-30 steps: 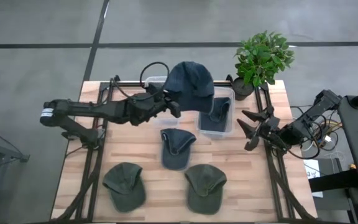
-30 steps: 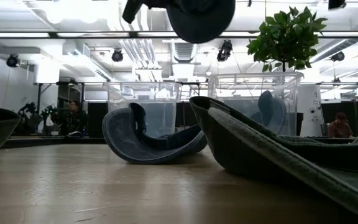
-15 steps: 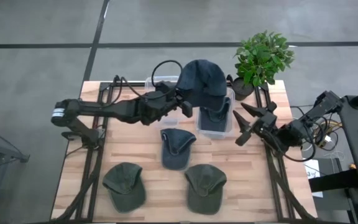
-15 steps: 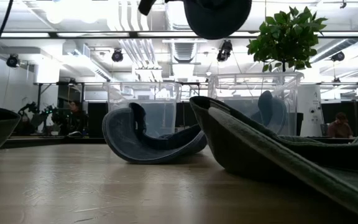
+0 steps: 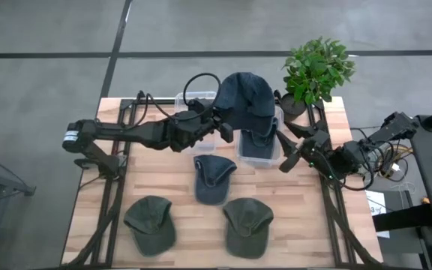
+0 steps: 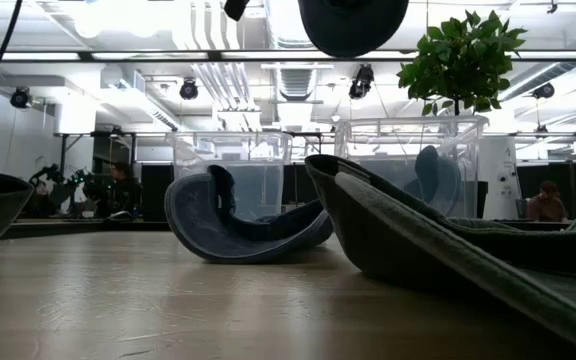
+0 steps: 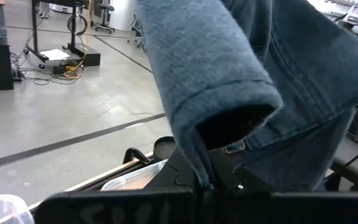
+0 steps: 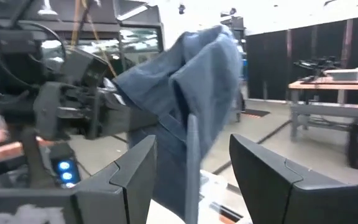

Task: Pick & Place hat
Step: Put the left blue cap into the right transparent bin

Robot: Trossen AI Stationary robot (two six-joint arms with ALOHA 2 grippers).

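Observation:
The blue cap needs to go in the clear bin. My right gripper will grab the cap by its rim [image 8: 192, 152] next.
A dark blue cap [image 5: 246, 101] is up in the air above the right clear bin [image 5: 274, 154], carried by my left gripper [image 5: 222, 129], which is shut on it. In the low view the cap [image 6: 353, 25] shows at the top edge. Another blue cap [image 5: 261, 139] lies inside that bin. My right gripper [image 5: 295, 150] is open at the table's right side, pointing left toward the bin. Its wrist view looks at the carried cap [image 8: 185, 81] past spread fingers [image 8: 132, 180]. My left gripper pinches the blue cap's lower edge [image 7: 204, 171], coming level from the table's left. The carried cap hides the fingertips in the wrist view. The cap is lifted clear of everything, and its crown bulges out beyond the fingers over the right bin.
A second clear bin [image 5: 188, 99] stands left of the first. On the table lie a blue cap [image 5: 214, 178] and two green caps [image 5: 150, 223] [image 5: 247, 225]. A potted plant [image 5: 317, 67] stands at the far right corner.
My left gripper has carried the blue cap toward the table's right, from between the bins to over the right bin, and then held still. My right gripper has moved left toward the bin, staying open.

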